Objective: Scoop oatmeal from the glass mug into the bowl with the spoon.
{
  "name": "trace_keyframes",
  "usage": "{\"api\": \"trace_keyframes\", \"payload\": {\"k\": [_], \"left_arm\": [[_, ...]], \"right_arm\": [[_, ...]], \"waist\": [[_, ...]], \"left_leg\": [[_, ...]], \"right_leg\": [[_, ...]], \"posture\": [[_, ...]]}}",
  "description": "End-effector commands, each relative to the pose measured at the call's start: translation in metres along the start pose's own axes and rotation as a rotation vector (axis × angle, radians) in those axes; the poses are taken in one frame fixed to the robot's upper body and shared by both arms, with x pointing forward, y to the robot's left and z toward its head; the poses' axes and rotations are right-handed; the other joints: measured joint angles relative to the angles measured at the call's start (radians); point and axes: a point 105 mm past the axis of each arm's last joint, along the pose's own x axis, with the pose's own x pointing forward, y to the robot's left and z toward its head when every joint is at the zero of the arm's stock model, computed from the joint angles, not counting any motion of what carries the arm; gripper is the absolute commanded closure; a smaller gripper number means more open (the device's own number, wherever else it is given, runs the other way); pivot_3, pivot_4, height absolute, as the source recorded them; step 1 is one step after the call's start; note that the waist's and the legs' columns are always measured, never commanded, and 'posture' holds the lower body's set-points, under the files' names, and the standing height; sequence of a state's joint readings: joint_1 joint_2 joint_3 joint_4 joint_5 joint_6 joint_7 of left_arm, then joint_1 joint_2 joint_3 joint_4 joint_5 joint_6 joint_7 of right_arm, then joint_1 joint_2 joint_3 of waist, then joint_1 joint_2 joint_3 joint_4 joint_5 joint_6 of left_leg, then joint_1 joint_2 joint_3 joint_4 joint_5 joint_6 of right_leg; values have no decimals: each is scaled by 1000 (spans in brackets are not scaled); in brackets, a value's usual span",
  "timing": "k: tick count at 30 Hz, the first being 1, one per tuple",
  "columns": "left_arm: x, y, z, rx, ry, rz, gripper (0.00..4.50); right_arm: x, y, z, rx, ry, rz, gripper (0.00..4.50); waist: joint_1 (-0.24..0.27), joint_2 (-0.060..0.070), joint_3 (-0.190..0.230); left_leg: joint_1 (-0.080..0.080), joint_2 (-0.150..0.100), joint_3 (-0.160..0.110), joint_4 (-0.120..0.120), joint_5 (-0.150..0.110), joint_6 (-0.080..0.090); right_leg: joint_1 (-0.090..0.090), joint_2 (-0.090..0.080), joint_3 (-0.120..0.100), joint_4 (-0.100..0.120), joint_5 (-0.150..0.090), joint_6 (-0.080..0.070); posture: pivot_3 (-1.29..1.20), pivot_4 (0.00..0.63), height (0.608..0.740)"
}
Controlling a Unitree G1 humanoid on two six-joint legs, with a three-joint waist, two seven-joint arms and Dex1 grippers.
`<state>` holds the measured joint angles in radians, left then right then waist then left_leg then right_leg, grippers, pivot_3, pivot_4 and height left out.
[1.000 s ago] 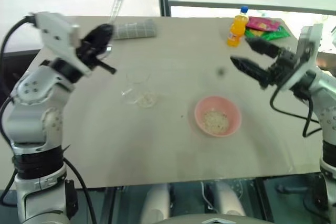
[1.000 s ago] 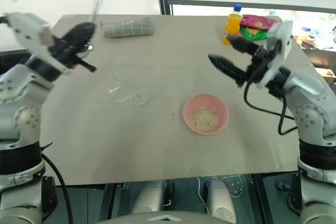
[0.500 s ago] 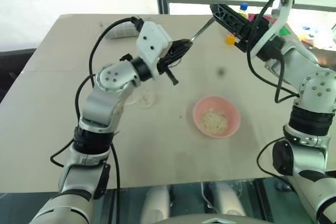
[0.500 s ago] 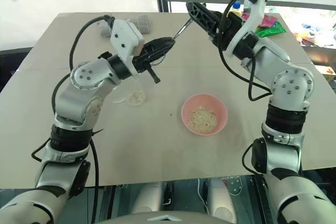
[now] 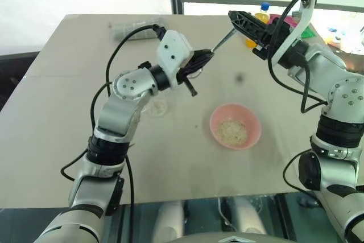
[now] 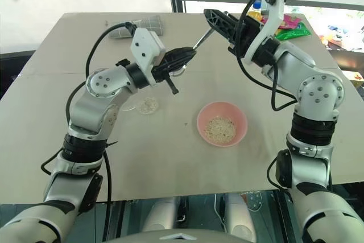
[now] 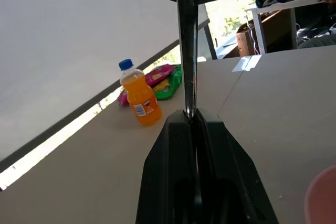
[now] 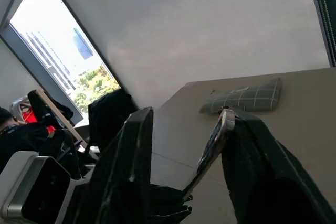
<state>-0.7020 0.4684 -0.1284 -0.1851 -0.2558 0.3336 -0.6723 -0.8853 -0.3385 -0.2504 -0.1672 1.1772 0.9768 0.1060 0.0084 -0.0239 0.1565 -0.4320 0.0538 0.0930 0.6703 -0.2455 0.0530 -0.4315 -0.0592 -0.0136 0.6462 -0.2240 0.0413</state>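
Note:
The right gripper grabs the spoon by its handle end (image 5: 232, 32) (image 8: 226, 121) next, so the spoon's scoop end stays free to dip oatmeal.
My left gripper (image 5: 205, 57) is shut on the spoon (image 5: 222, 41) and holds it in the air above the table's middle. The slim silver handle rises up and to the right. My right gripper (image 5: 234, 21) meets the handle's far end. Its fingers stand apart around the spoon (image 8: 212, 145), which lies against one finger (image 8: 247, 150). The glass mug (image 6: 145, 105), with a little oatmeal in it, stands on the table partly behind my left forearm. The pink bowl (image 5: 213, 122) sits right of the mug and holds oatmeal (image 5: 232, 132).
An orange bottle (image 7: 140, 98) and bright snack packets (image 7: 165, 80) lie at the table's far right. A grey checked cloth (image 8: 241, 98) lies at the far edge, left of centre. The beige table (image 5: 170, 163) is bare towards the front.
Both arms came together over the table's middle: the left gripper swung right with the spoon, the right gripper moved in to the handle's end. Its fingers are still wide open around it.

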Motion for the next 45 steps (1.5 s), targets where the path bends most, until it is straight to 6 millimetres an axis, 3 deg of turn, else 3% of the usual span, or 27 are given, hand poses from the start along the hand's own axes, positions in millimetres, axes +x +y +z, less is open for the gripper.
{"api": "trace_keyframes", "payload": {"k": [1,2,6,9,12,14,17,22,27,34,38,45], "left_arm": [[-1,-1,17,44,-59,-3,4500],[-1,-2,17,45,-61,-5,4500],[-3,-4,17,70,-55,-16,4500],[-3,0,16,92,-47,9,3557],[-10,5,27,128,-87,50,2099],[-15,6,35,138,-123,77,2099],[-36,9,52,135,-187,194,2099],[-74,18,56,103,-176,483,2099],[-130,25,28,155,0,775,2099],[-171,-13,-23,67,209,919,2099],[-181,-31,-51,29,295,918,2099],[-186,-32,-86,6,364,908,2099]], "right_arm": [[0,9,4,-24,-9,35,4118],[0,9,4,-26,-6,35,4467],[1,9,4,-32,-1,38,4467],[1,7,4,-20,7,35,4500],[-4,-1,13,26,-29,11,4500],[-9,-6,21,55,-53,-2,4500],[-28,-31,40,137,-120,-93,4500],[-58,-70,56,227,-189,-266,4500],[-76,-95,50,246,-195,-398,4500],[-77,-107,41,245,-173,-449,4500],[-74,-108,41,237,-161,-451,4500],[-73,-103,44,217,-154,-442,4500]], "waist": [[0,0,0],[0,0,0],[0,0,0],[0,0,0],[0,0,0],[1,0,0],[2,0,0],[3,0,0],[-7,1,-1],[-17,2,-1],[-16,2,-1],[-19,4,-2]], "left_leg": [[0,0,0,0,0,0],[0,0,0,0,0,0],[0,0,0,0,0,0],[0,0,0,0,1,-1],[0,0,0,0,1,-1],[0,0,0,0,1,-1],[0,1,0,0,1,-1],[0,1,0,0,1,-1],[2,2,0,0,-1,2],[2,2,0,1,-2,3],[3,2,0,2,-2,4],[3,2,0,2,-2,4]], "right_leg": [[0,0,0,0,0,0],[0,0,0,0,0,0],[0,0,0,0,0,0],[0,0,0,0,0,0],[0,0,0,0,0,0],[0,0,0,0,0,0],[0,0,0,0,0,0],[0,0,2,-1,0,1],[0,2,5,0,1,1],[0,2,6,1,1,1],[0,2,6,1,1,1],[0,3,6,2,2,0]], "posture": [[0,150,740],[0,150,740],[0,150,740],[0,150,740],[0,150,740],[0,150,740],[0,150,740],[0,150,740],[0,150,740],[0,150,740],[0,150,740],[0,150,740]]}}
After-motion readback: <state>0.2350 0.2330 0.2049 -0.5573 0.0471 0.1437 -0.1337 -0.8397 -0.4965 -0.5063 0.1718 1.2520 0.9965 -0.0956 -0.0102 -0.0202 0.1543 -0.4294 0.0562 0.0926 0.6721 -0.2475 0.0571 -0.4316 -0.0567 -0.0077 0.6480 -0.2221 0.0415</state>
